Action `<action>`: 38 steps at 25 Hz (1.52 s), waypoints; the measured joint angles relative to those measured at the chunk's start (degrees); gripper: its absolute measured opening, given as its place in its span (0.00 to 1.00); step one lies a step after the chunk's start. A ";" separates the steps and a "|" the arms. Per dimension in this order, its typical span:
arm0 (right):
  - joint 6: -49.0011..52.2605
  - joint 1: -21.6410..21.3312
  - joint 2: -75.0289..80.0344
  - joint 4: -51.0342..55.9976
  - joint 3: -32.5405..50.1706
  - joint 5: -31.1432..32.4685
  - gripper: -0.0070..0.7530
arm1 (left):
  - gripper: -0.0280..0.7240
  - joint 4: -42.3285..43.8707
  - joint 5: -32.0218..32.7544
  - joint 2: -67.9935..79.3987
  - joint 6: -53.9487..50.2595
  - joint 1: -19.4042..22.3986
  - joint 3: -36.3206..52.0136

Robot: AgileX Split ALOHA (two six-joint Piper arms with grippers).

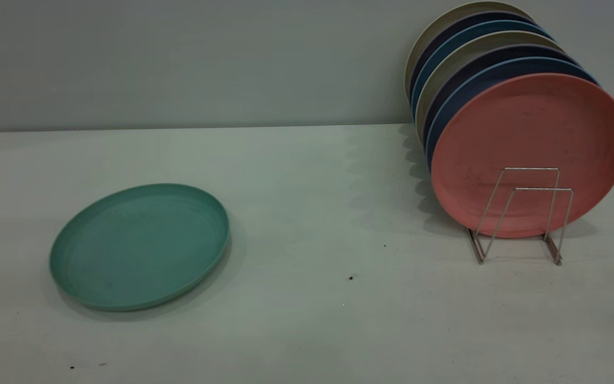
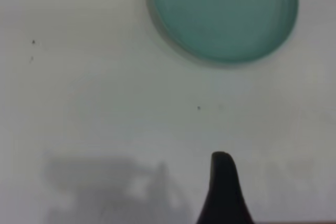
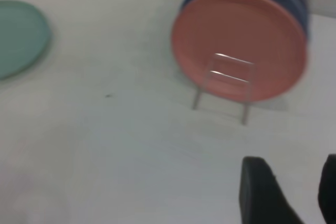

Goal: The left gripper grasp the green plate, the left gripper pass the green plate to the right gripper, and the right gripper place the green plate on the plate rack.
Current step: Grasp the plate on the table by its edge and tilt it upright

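Note:
The green plate is to go over to my right gripper, so my left gripper will grab it by its rim next.
The green plate lies flat on the white table at the left of the exterior view, with nothing touching it. The left wrist view shows the green plate well ahead of the left gripper, of which only one black tapered part is in view. The plate rack stands at the right, its two front wire loops free. My right gripper hovers over bare table short of the plate rack, open and holding nothing. Neither gripper appears in the exterior view.
Several plates stand upright in the rack, a salmon-pink plate at the front, blue, dark and beige ones behind it. A grey wall runs behind the table. Bare table surface lies between the green plate and the rack.

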 joint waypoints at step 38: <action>-26.45 0.00 22.56 21.93 0.00 -8.32 0.43 | 0.79 -75.70 -16.32 78.58 71.66 14.72 -16.74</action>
